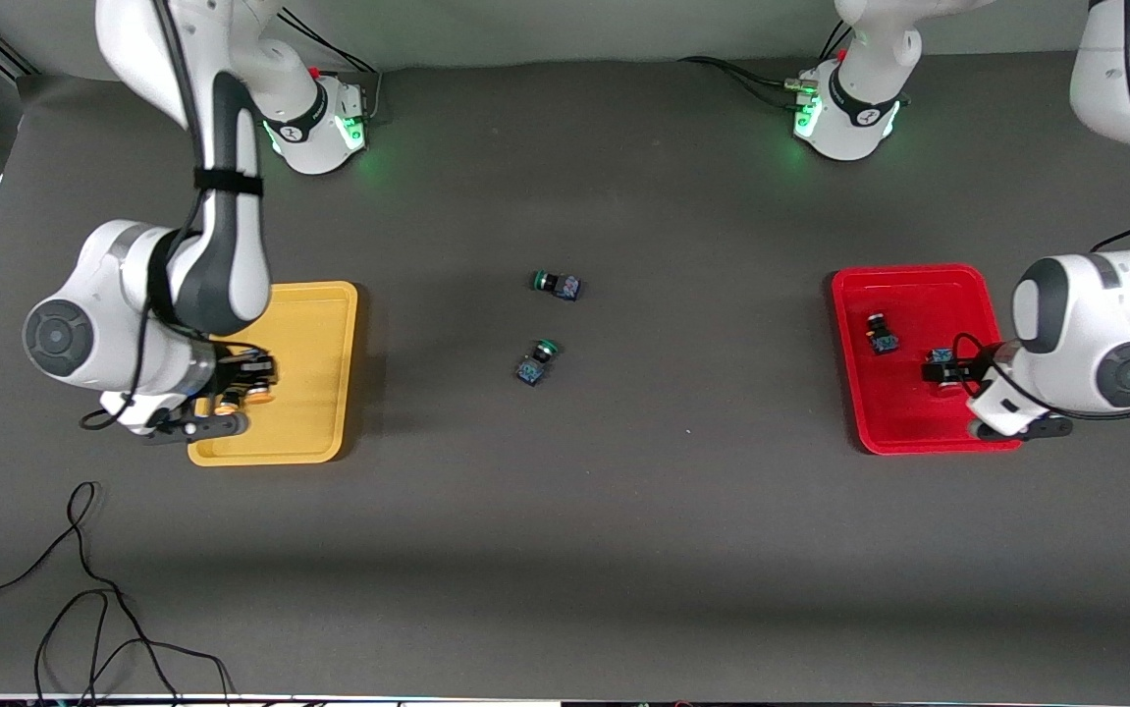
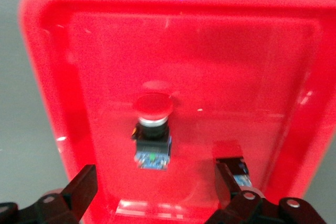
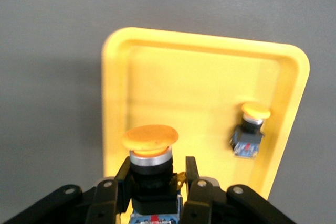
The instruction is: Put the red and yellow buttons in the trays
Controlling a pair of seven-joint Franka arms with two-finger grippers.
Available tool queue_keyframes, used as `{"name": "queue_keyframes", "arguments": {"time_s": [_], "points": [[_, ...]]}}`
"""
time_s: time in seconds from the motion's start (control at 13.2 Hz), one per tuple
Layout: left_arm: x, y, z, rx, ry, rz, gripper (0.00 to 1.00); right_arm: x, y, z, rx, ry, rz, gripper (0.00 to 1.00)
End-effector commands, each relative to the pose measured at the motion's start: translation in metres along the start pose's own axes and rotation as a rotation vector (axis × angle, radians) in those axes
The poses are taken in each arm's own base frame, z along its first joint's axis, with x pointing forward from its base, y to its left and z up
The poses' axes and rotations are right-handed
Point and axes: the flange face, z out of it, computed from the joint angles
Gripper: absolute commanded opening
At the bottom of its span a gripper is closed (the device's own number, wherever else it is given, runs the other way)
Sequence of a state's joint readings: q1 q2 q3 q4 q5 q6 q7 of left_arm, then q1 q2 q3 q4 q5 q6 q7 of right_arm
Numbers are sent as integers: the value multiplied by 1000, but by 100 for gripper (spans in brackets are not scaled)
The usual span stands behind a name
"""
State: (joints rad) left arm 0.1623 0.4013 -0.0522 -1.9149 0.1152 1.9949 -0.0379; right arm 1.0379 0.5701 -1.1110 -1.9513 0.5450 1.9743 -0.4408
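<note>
The yellow-capped button (image 3: 149,139) is hanging above the bottom of the yellow tray, so my right gripper should lower the button onto the tray's bottom before it opens.
My right gripper (image 1: 236,393) (image 3: 156,182) is shut on a yellow-capped button (image 3: 149,139), cap pointing away from the wrist, over the yellow tray (image 1: 319,393) (image 3: 199,77). A second yellow button (image 3: 251,129) (image 1: 261,395) lies in that tray beside it. My left gripper (image 1: 942,373) (image 2: 155,190) is open and empty, low over the red tray (image 1: 918,295) (image 2: 210,51). One red-capped button (image 2: 152,127) (image 1: 882,334) lies in the red tray. Another button body (image 2: 236,167) (image 1: 940,357) lies close beside one fingertip (image 2: 227,182), its cap hidden.
Two green-capped buttons (image 1: 557,284) (image 1: 537,360) lie on the dark table mid-way between the trays. A loose black cable (image 1: 83,589) lies near the front edge at the right arm's end.
</note>
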Motion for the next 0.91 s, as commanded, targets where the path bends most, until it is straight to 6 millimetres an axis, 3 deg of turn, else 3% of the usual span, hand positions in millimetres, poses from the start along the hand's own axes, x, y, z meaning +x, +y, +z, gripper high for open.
{"name": "queue_keyframes", "arguments": {"time_s": [0.0, 0.15, 0.3, 0.45, 0.68, 0.76, 0.83], "points": [[-32, 0, -80, -15, 54, -22, 100, 5, -1, 78, 43, -20, -40, 5], [-73, 8, -135, -6, 133, -12, 100, 8, -8, 104, 47, -43, -47, 5], [-124, 16, -181, 7, 205, 4, 100, 8, -12, 112, 42, -54, -39, 11], [-166, 27, -215, 18, 270, 33, 100, 10, -12, 110, 44, -50, -11, 99], [-186, 29, -263, 30, 356, 71, 100, 15, -20, 84, 74, -12, -1, 100], [-181, 28, -283, 28, 387, 83, 100, 17, -21, 68, 83, 12, 3, 100], [-174, 27, -290, 27, 369, 85, 100, 17, -20, 54, 92, 33, 14, 100]]}}
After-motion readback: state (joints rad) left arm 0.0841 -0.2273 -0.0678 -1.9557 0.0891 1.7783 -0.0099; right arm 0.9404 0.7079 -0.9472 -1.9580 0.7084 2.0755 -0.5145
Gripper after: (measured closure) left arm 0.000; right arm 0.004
